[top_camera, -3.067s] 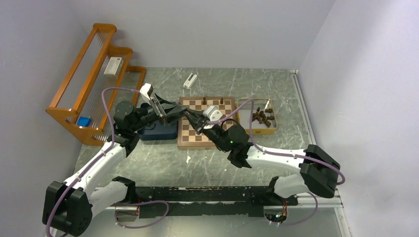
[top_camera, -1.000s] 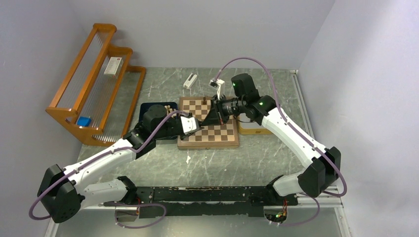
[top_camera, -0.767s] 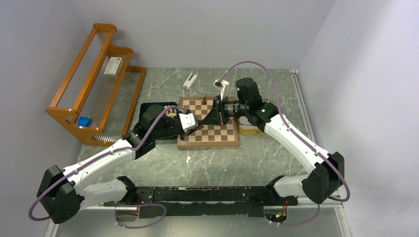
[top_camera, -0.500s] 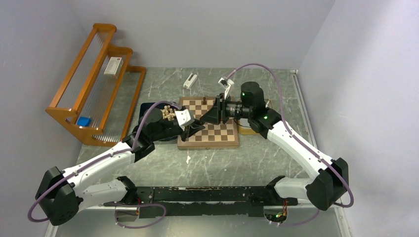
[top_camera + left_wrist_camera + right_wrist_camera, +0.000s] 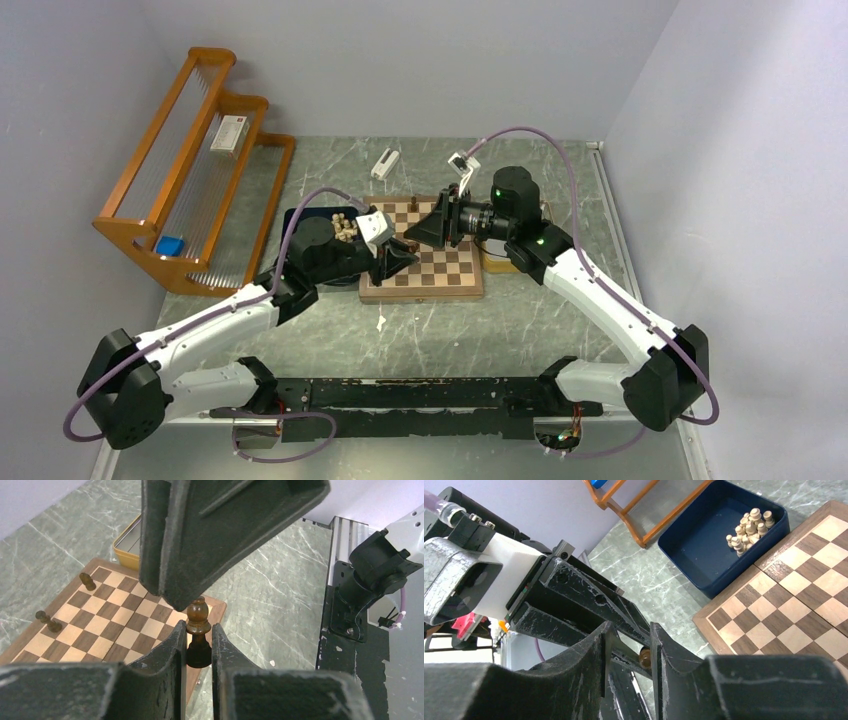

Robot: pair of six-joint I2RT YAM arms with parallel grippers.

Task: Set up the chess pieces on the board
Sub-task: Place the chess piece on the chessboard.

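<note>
My right gripper takes hold of the dark brown chess piece by its round head next, so its base stays free to stand upright on the board.
My left gripper is shut on a dark brown chess piece, gripping its stem with the round head sticking out past the fingertips. It hangs over the board's near-left part, as the top view shows the left gripper. My right gripper points at it from the right, open. In the right wrist view the held dark piece's head shows between the right gripper's parted fingers. Two dark pieces stand on the board.
A dark blue tray with several pale cream pieces lies left of the board. A yellow tray lies at its right, mostly under the right arm. An orange rack stands at far left, a small white object behind the board.
The left gripper has shut on the dark piece that the right gripper held out, and the right jaws have parted. The left arm's wrist has swung down over the board's left edge.
</note>
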